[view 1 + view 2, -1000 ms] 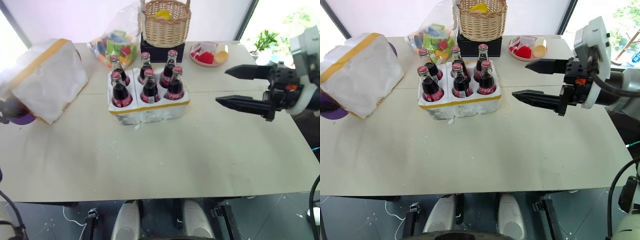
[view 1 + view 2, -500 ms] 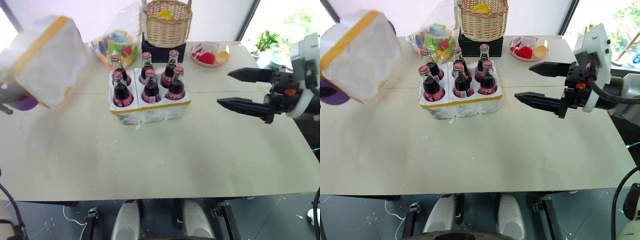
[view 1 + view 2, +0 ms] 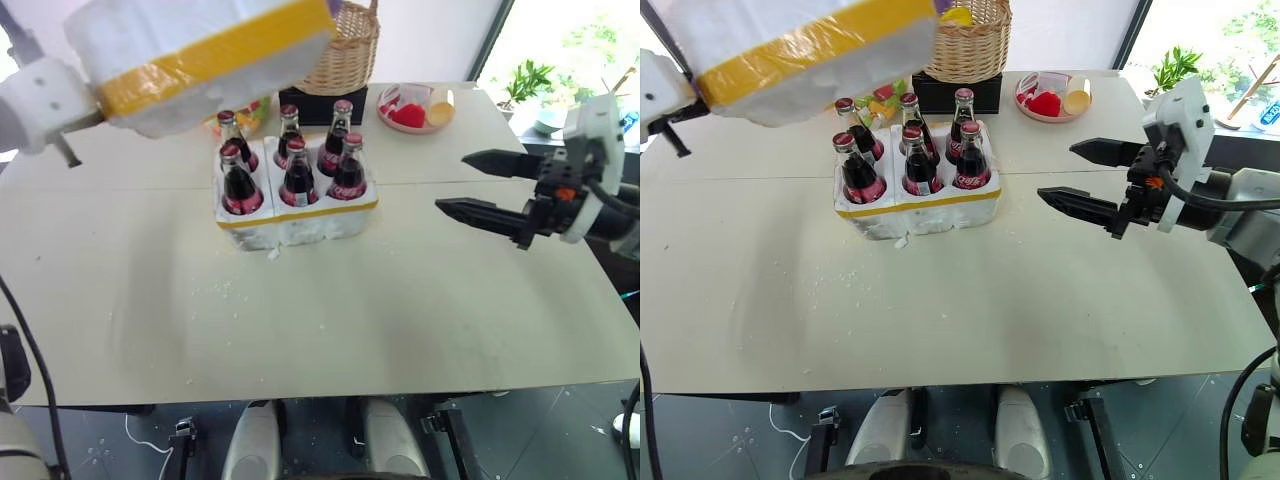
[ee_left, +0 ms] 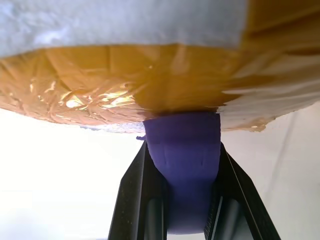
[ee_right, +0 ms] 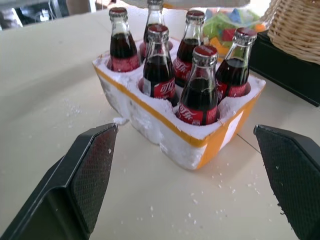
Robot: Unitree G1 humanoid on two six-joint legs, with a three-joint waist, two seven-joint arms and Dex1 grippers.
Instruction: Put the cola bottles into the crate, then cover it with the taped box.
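The taped box's lower edge hangs tilted above the crate (image 3: pixel 300 225), so the box would fall if I opened now. My left gripper lowers the box first.
Several cola bottles (image 3: pixel 290 170) with red caps stand upright in the wells of the low white crate (image 3: pixel 300 225) at the table's middle. The taped box (image 3: pixel 200 55), white foam with a yellow band, hangs in the air above and to the left of the crate, tilted. My left gripper (image 4: pixel 182 165) is shut on a purple tab (image 4: pixel 182 145) fixed to that box. My right gripper (image 3: pixel 452 182) hovers open to the right of the crate, pointing at it, nothing between its fingers (image 5: pixel 85 175). The right wrist view faces the crate (image 5: pixel 200 150) and its bottles (image 5: pixel 200 95).
A wicker basket (image 3: pixel 345 50) on a black box (image 3: pixel 325 100) stands behind the crate, beside a bag of coloured blocks (image 3: pixel 880 100). A pink plate (image 3: pixel 415 108) with red items sits at the back right. Foam crumbs dot the table (image 3: pixel 330 320).
The left arm has lifted the taped box off the table's left side, swung it up and rightward and rolled it. The right gripper has stayed open and almost still.
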